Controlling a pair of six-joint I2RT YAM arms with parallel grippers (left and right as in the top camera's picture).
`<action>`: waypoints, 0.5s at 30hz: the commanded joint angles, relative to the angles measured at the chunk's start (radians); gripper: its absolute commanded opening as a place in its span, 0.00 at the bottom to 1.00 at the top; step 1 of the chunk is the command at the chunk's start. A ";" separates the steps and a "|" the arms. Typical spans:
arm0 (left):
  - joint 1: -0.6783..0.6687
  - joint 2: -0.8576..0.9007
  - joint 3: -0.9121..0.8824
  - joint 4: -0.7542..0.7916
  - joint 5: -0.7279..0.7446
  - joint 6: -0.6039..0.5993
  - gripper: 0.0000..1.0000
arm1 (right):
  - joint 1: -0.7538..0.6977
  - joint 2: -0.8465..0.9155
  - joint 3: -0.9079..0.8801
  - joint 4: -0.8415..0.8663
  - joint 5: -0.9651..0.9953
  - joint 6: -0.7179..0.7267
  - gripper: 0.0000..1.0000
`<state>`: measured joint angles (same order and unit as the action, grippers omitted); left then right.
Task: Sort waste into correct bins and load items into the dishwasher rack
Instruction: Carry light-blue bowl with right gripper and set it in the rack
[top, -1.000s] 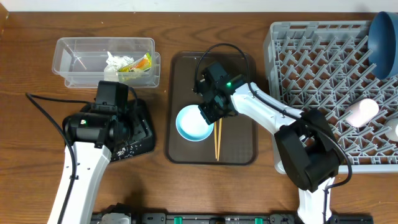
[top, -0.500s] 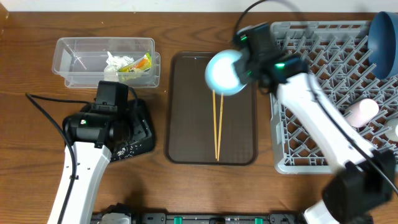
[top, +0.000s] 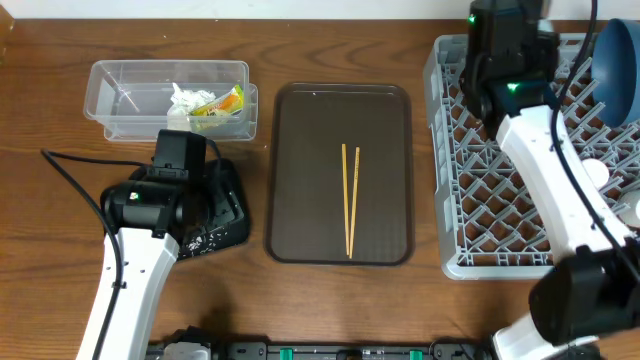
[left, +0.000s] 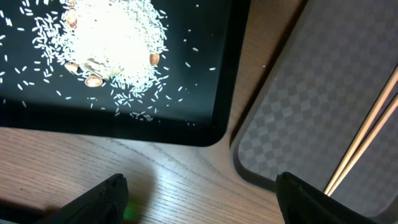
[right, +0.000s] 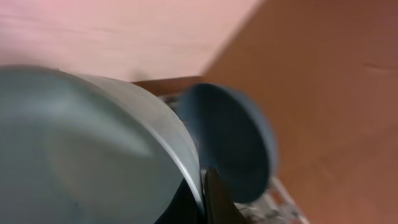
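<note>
The robot's right gripper should keep holding the small light blue bowl and lower it about 12 cm until it sits among the rack's wires before letting go, since the bowl's edge shows past the rack's far rim.
My right gripper (right: 205, 186) is shut on the rim of the small light blue bowl (right: 93, 155) and holds it over the far side of the grey dishwasher rack (top: 480, 200). In the overhead view the arm (top: 505, 60) hides the bowl. The blue plate (top: 618, 70) stands in the rack's far right corner and shows behind the bowl in the right wrist view (right: 230, 137). The pink cup (top: 597, 172) lies in the rack. Two chopsticks (top: 350, 200) lie on the brown tray (top: 300, 150). My left gripper (left: 208, 205) is open and empty above the table by the black tray (left: 186, 112), which holds rice scraps (left: 118, 37).
The clear tub (top: 120, 100) at the far left holds the white tissue (top: 185, 100) and the yellow-green wrapper (top: 225, 103). The black tray (top: 232, 215) lies partly under my left arm. A white cup (top: 632, 212) shows at the rack's right edge.
My right gripper has lifted the bowl off the brown tray and carried it right and away, over the rack. The chopsticks are now uncovered. The left arm has not moved.
</note>
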<state>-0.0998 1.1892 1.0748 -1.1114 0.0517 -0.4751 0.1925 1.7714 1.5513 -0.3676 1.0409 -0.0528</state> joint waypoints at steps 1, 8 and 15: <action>0.005 0.004 0.009 -0.002 -0.015 -0.010 0.79 | -0.030 0.080 0.008 0.040 0.246 -0.018 0.01; 0.005 0.004 0.009 -0.002 -0.015 -0.010 0.79 | -0.080 0.234 0.008 0.111 0.336 -0.076 0.01; 0.005 0.004 0.009 -0.002 -0.015 -0.010 0.79 | -0.114 0.339 0.008 0.217 0.370 -0.185 0.01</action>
<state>-0.0998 1.1896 1.0748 -1.1110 0.0517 -0.4751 0.0921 2.0861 1.5513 -0.1757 1.3464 -0.1715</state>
